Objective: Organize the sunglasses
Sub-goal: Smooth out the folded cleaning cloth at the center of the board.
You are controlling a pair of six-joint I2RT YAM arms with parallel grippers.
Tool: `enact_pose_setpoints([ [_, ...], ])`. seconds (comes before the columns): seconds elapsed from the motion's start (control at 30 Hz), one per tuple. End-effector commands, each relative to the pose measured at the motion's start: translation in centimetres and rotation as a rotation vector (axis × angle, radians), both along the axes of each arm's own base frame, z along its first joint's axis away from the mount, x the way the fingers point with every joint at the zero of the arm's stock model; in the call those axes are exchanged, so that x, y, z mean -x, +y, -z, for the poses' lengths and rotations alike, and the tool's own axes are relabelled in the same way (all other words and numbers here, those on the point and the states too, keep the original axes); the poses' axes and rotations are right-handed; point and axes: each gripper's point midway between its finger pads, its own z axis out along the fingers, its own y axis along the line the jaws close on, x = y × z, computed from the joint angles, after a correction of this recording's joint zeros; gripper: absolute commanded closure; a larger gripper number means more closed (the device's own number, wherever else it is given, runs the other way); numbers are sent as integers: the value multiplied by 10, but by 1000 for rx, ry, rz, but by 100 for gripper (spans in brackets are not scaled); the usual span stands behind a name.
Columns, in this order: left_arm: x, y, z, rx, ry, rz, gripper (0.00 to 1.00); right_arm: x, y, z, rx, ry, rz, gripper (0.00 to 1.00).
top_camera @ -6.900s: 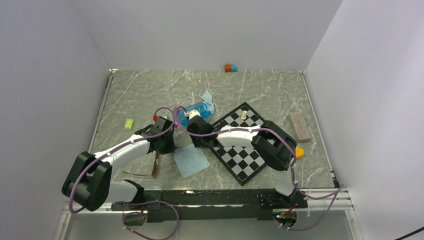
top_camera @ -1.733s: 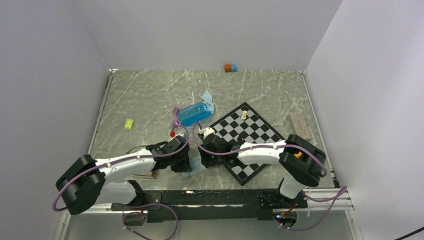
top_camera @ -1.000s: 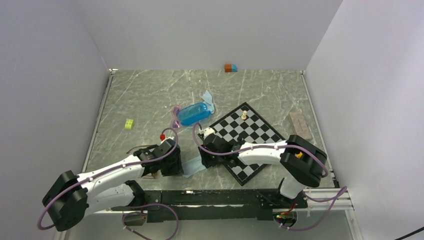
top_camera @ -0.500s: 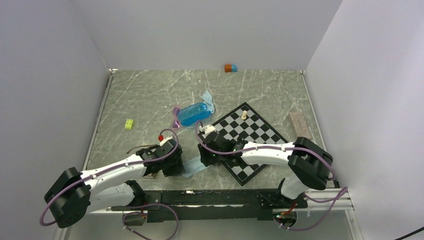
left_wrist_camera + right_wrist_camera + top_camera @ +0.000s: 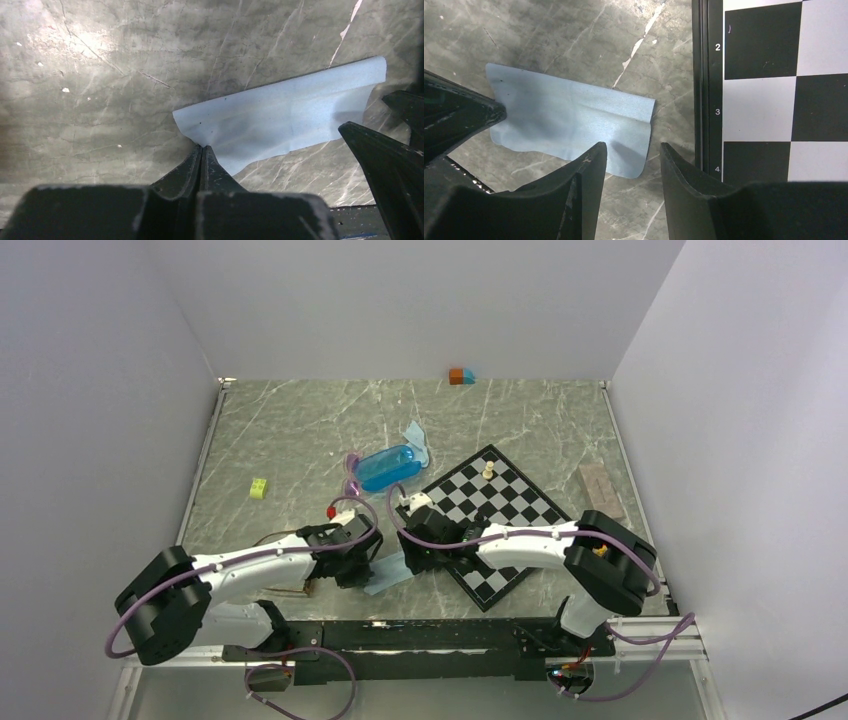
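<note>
Next, the right gripper reaches the light-blue cloth and grabs its corner beside the chessboard, so the cloth's middle stays free to enter the case.
The small purple sunglasses lie against the left end of the blue case. The thin brown sunglasses lie near the front left, partly under my left arm. My left gripper is shut on the near corner of a light-blue cloth, and the cloth puckers at the pinch. My right gripper stands open just over the cloth's other end, beside the chessboard's edge, with nothing between its fingers.
A chessboard with a pale chess piece lies right of the cloth. A second light-blue cloth sits behind the case. A green brick, an orange-and-blue block and a grey-brown brick lie further off.
My left gripper has closed on the cloth and shifted slightly right. The right gripper has opened wider over the cloth's other end.
</note>
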Motion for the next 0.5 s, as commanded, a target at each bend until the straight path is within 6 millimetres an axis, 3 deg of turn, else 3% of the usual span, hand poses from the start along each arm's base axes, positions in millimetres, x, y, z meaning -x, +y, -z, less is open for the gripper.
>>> enact_pose_setpoints([
  [0.0,9,32,12,-137,31,-73,100,-7,7,-2,-11,-6,20,53],
  [0.2,12,29,12,-103,29,-66,100,-9,10,2,14,1,25,55],
  [0.47,12,25,14,-71,30,-87,100,-4,9,8,32,31,22,72],
])
